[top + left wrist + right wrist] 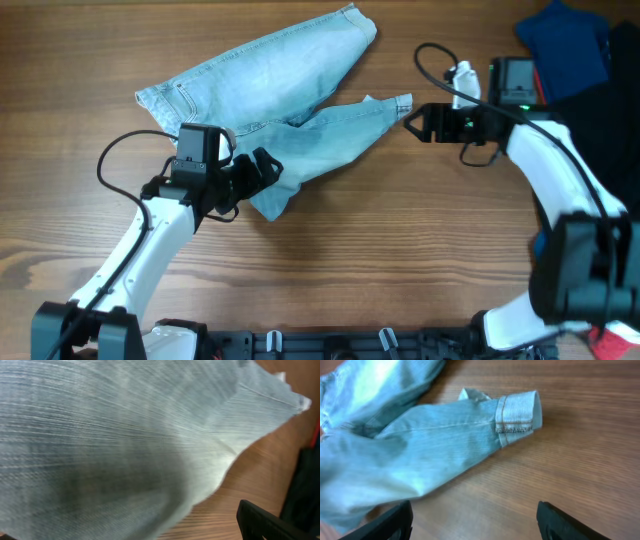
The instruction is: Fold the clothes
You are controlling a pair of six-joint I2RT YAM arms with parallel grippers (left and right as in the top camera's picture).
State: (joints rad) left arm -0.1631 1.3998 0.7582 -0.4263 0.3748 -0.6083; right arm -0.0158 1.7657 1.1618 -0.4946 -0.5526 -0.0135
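The cuffed leg needs to be stretched out and straightened for folding. My right gripper should grab the denim shorts (270, 90) by their cuffed hem (400, 104) next.
The light blue denim shorts (270, 90) lie spread on the wooden table, one leg reaching the far edge and the other pointing right with a cuffed hem (400, 104). My left gripper (265, 168) sits at the shorts' near-left corner. In the left wrist view denim (125, 435) fills the frame and hides one finger; the other finger (260, 520) stands clear over bare wood, so the jaws look open. My right gripper (408, 122) is open and empty, just right of the cuffed hem (517, 412). Its fingers (475, 520) straddle bare table beside the leg (420, 455).
A dark royal-blue garment (565, 40) and a large black garment (610, 110) lie at the table's right edge, behind my right arm. The black garment also shows in the left wrist view (305, 485). Bare wood lies in front of the shorts.
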